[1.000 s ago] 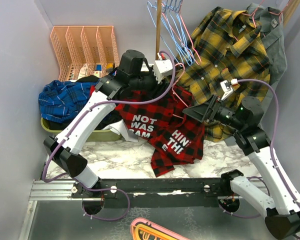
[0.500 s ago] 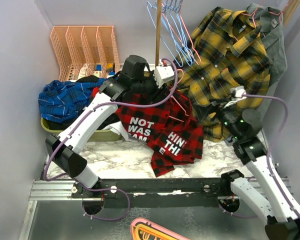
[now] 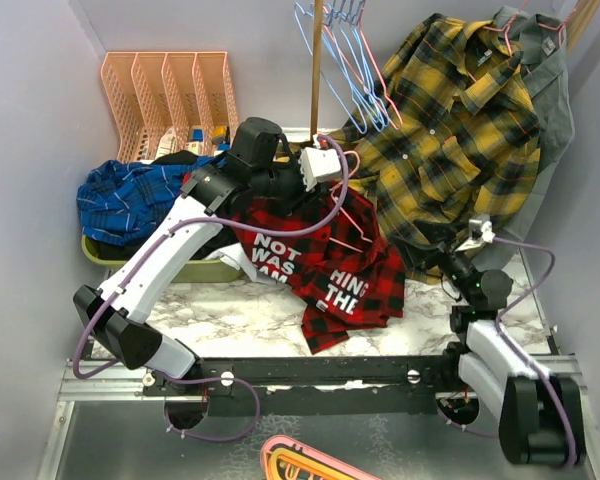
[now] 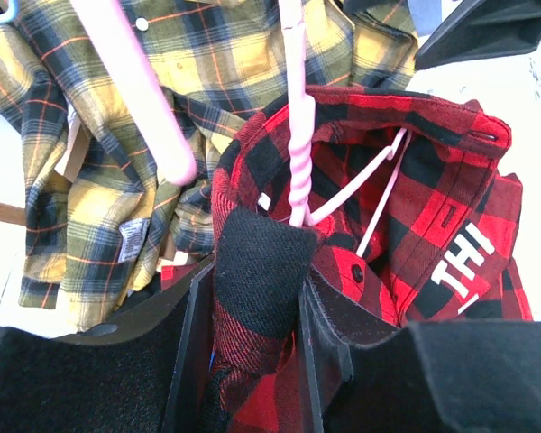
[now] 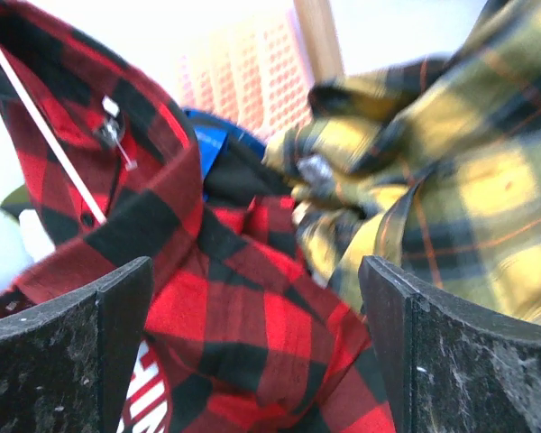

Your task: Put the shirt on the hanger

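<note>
The robot's right gripper should next grab the shirt's free collar edge (image 3: 375, 228) (image 5: 117, 238), opposite the left gripper, to draw that edge over the hanger's wire.
The red-and-black plaid shirt (image 3: 330, 262) with white lettering hangs from my left gripper (image 3: 298, 190) and drapes onto the marble table. In the left wrist view the left gripper (image 4: 252, 293) is shut on a fold of the shirt (image 4: 415, 207) at the collar. The pink hanger (image 4: 295, 153) has its twisted neck rising out of the collar and its wire inside the shirt. The hanger also shows in the top view (image 3: 355, 215). My right gripper (image 3: 458, 260) is open and empty, low at the right, apart from the shirt. Its wrist view (image 5: 257, 298) looks at the shirt (image 5: 234, 334).
A yellow-and-black plaid shirt (image 3: 460, 110) hangs at the back right, with light blue hangers (image 3: 345, 60) on a wooden pole (image 3: 318, 60). A blue plaid shirt (image 3: 130, 200) lies in a green tray (image 3: 195, 270). An orange rack (image 3: 170, 95) stands at the back left.
My right arm has pulled back from the shirt's right side and folded down toward the near right. My left gripper has kept hold of the shirt and shifted slightly left.
</note>
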Robot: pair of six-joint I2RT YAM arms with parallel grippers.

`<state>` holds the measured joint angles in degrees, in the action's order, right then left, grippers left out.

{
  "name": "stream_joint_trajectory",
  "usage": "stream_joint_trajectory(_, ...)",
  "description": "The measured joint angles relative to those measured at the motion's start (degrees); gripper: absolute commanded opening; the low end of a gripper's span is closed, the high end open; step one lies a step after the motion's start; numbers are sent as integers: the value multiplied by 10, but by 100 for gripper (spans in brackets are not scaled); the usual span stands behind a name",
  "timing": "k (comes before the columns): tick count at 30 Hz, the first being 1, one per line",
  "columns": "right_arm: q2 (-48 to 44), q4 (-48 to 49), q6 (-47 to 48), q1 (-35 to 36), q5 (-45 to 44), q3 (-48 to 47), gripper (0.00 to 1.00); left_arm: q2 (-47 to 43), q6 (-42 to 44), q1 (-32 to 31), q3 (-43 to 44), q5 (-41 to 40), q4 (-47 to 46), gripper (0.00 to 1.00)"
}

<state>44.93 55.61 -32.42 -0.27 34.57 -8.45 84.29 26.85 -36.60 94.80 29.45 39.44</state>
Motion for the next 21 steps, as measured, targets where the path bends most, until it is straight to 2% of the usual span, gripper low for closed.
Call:
stream_joint_trajectory(4, 167, 182, -57, -10, 71, 34, 93, 0, 40, 0, 4, 16, 31, 0)
stream_joint_trajectory(7, 256, 258, -83, -10, 118, 27, 91, 2, 84, 0, 17, 37, 68, 0)
stream_joint_trajectory(11, 338, 271, -105, -10, 193, -27, 91, 3, 145, 0, 40, 58, 113, 0)
stream_joint_trajectory(16, 350, 274, -132, -5, 280, -75, 90, 11, 196, 0, 57, 68, 142, 0)
stream_joint_trajectory(21, 400, 274, -149, 66, 351, -113, 85, 31, 215, 0, 66, 69, 152, 0)
